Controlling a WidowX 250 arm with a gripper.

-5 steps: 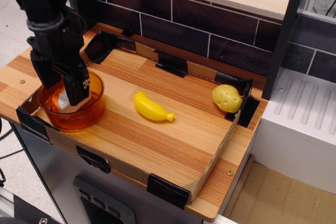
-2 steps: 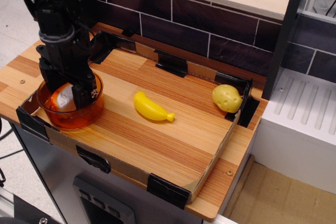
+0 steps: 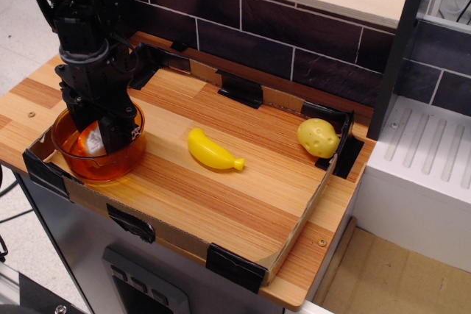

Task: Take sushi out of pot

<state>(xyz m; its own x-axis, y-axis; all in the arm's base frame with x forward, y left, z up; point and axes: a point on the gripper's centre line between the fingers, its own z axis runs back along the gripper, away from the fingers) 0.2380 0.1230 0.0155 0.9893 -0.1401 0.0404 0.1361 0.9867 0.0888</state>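
Note:
The sushi should come out of the orange pot (image 3: 110,169), so my gripper will next take hold of it by its white body (image 3: 95,142).
The orange translucent pot (image 3: 110,169) stands at the front left corner of the tray. The sushi (image 3: 90,142), white with an orange edge, lies inside it. My black gripper (image 3: 98,132) reaches down into the pot from above. Its fingers stand apart on either side of the sushi, one (image 3: 76,118) to the left and one (image 3: 119,134) to the right. The gripper looks open. The arm hides the back part of the pot and part of the sushi.
A yellow toy banana (image 3: 212,151) lies mid-tray, right of the pot. A pale yellow potato (image 3: 318,137) sits in the far right corner. A low cardboard wall (image 3: 294,222) rims the wooden tray. A dark brick wall (image 3: 294,42) stands behind.
My gripper has dropped lower into the pot and shifted slightly right, so its fingers now sit around the sushi. The sushi has shifted and tilted between the fingers, while the pot, banana and potato have not moved.

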